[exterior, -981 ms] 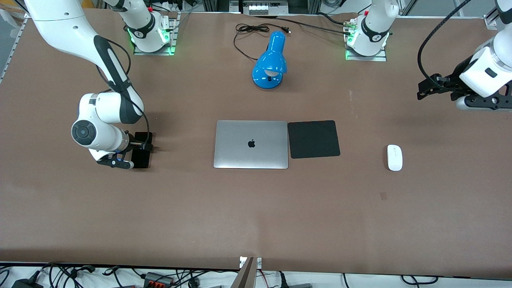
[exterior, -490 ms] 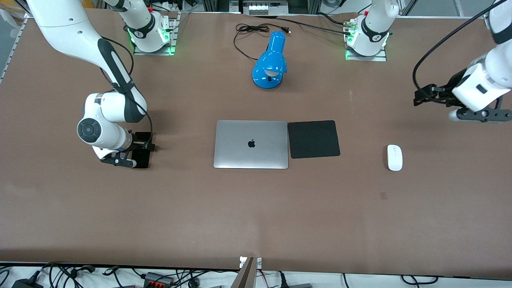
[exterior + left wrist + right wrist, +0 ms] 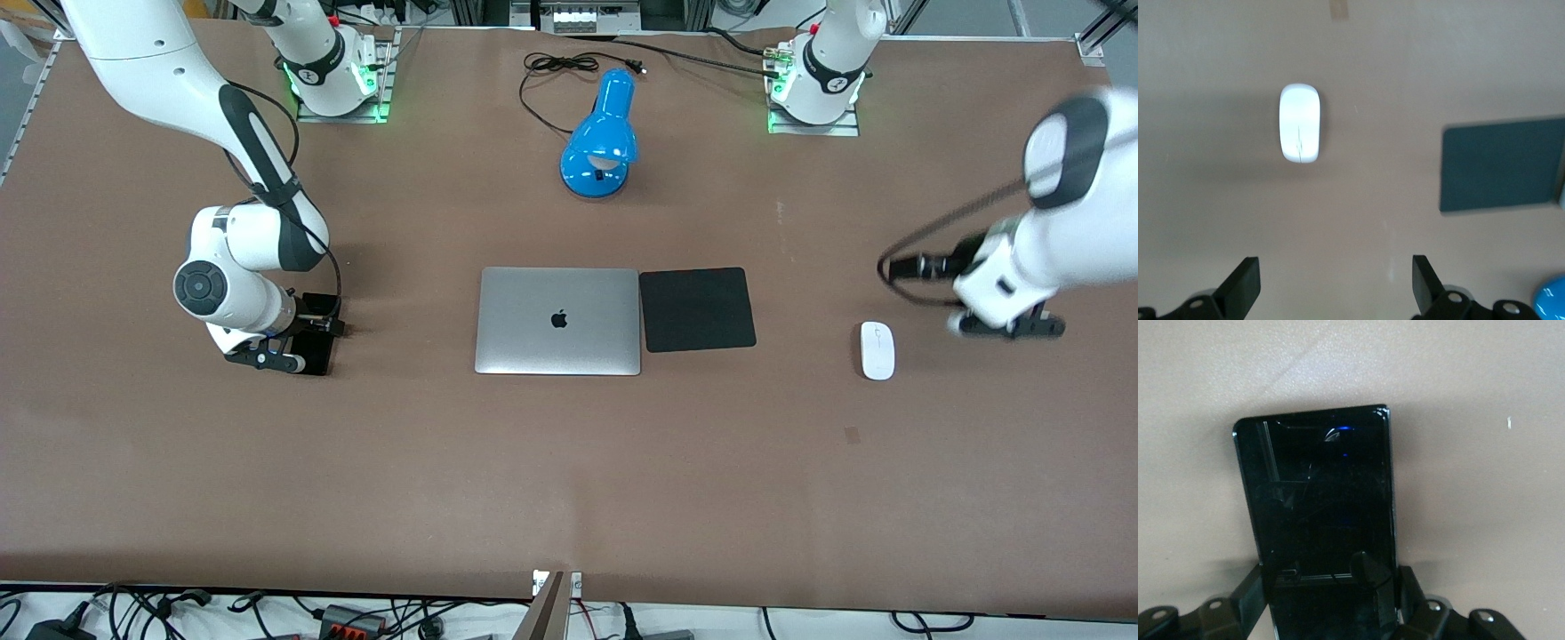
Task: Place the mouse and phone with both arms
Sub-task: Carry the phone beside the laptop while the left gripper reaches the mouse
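My left gripper takes hold of the white mouse by its long sides next, to place it on the black mouse pad.
The black phone is at the right arm's end of the table and is partly hidden under the wrist in the front view. My right gripper is down at the table and shut on the phone's sides, as the right wrist view shows. The white mouse lies on the table toward the left arm's end. My left gripper is open and empty, in the air beside the mouse. In the left wrist view the mouse lies ahead of the open fingers.
A closed silver laptop lies mid-table with a square black mouse pad beside it, toward the mouse. The pad also shows in the left wrist view. A blue desk lamp with its cable stands nearer the robot bases.
My left arm has swung down and in from the table's end toward the mouse. My right gripper has shifted slightly at the phone and then stayed put.
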